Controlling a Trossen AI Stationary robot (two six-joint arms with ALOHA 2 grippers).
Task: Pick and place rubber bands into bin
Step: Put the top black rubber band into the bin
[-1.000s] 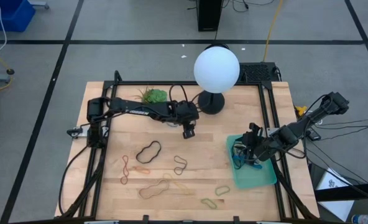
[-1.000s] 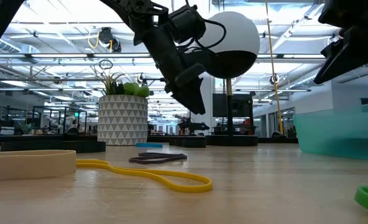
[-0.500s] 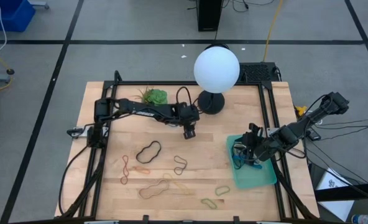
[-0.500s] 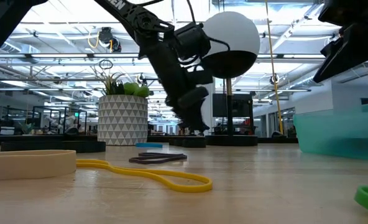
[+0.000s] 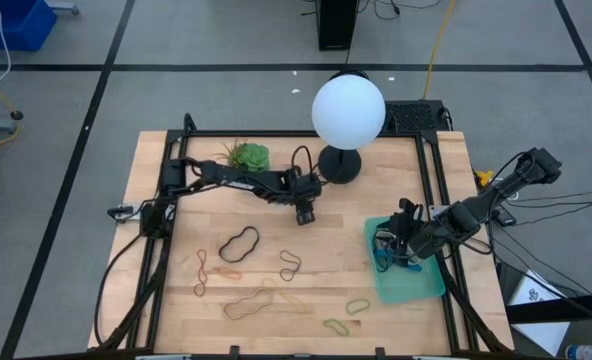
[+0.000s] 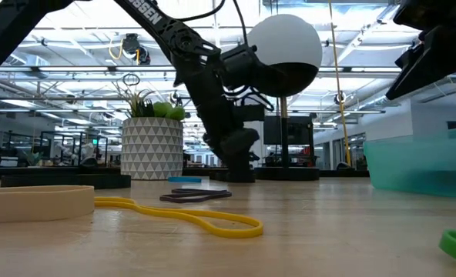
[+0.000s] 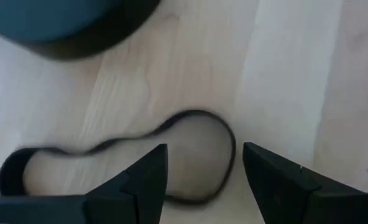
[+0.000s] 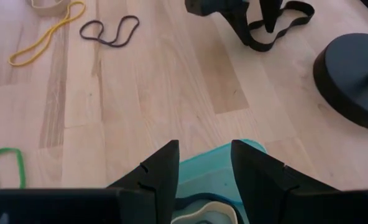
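Both fingers of my left gripper reach wood level on either side of the black rubber band's curve. I need to close the gripper on it.
My left gripper is open and low over the table beside the lamp base. In the left wrist view its gripper has one finger on each side of one looped end of a black rubber band. I cannot tell whether they touch it. My right gripper is open above the teal bin, and a tan band lies in the bin below it. Several more bands lie flat on the wood: black, red, dark, tan and green.
A lamp with a white globe and a round black base stands just beyond my left gripper. A white patterned plant pot stands at the far left. A black frame rail borders the table, and the near middle holds scattered bands.
My left gripper has come down from above the table to just over the black band near the lamp base, its arm folding lower. My right gripper has stayed still over the bin.
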